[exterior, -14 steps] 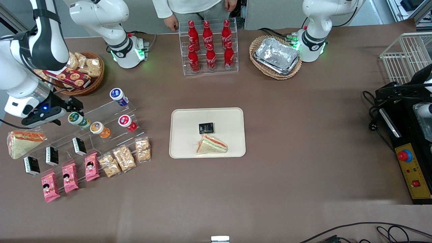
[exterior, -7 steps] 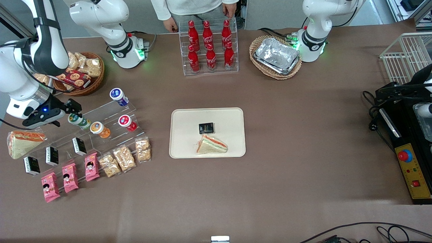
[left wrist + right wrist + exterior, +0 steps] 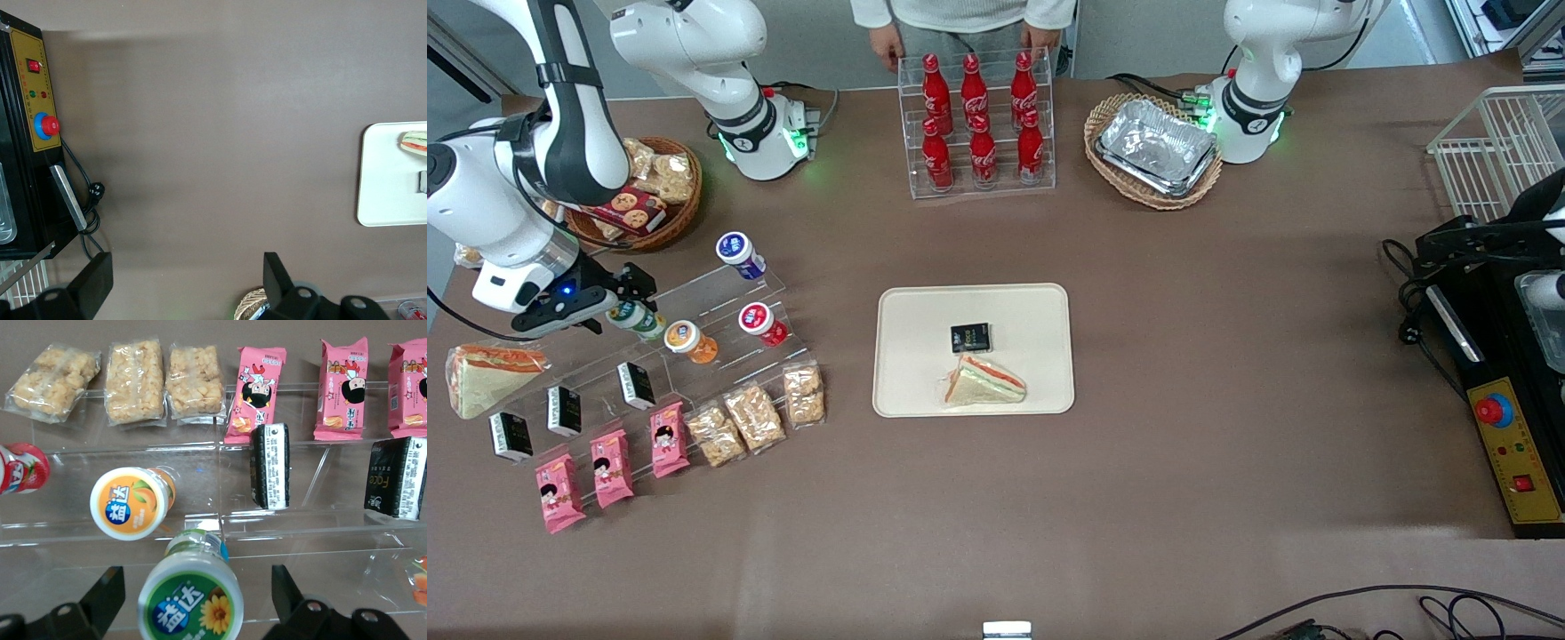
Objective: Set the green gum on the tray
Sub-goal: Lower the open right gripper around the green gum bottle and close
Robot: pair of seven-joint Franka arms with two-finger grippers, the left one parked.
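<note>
My right gripper will next grab the green gum bottle by its lidded end [image 3: 625, 315] [image 3: 190, 597], so that it can place the bottle on the tray.
The green gum [image 3: 637, 319] is a small bottle with a green-rimmed white lid, lying on the clear stepped display stand [image 3: 711, 293] toward the working arm's end of the table. My right gripper [image 3: 621, 300] hovers just over its lid, open. In the right wrist view the green gum [image 3: 191, 601] sits between the two black fingers [image 3: 107, 588], which stand apart from it on either side, so the gripper [image 3: 197, 588] straddles it. The cream tray [image 3: 911, 311] lies mid-table, holding a sandwich [image 3: 984, 381] and a small black packet [image 3: 970, 337]. An edge of the tray [image 3: 387, 193] shows in the left wrist view.
An orange-lidded bottle [image 3: 130, 503] lies close beside the green gum, with a red-lidded one [image 3: 762, 322] and a blue-lidded one [image 3: 738, 252] on the same stand. Black packets [image 3: 270, 465], pink snack bars and cracker bags fill the nearer steps. A wicker basket [image 3: 660, 200] stands farther from the camera.
My gripper has shifted toward the green gum and come down over it; its fingers now flank the lid. The gum and the tray have not moved.
</note>
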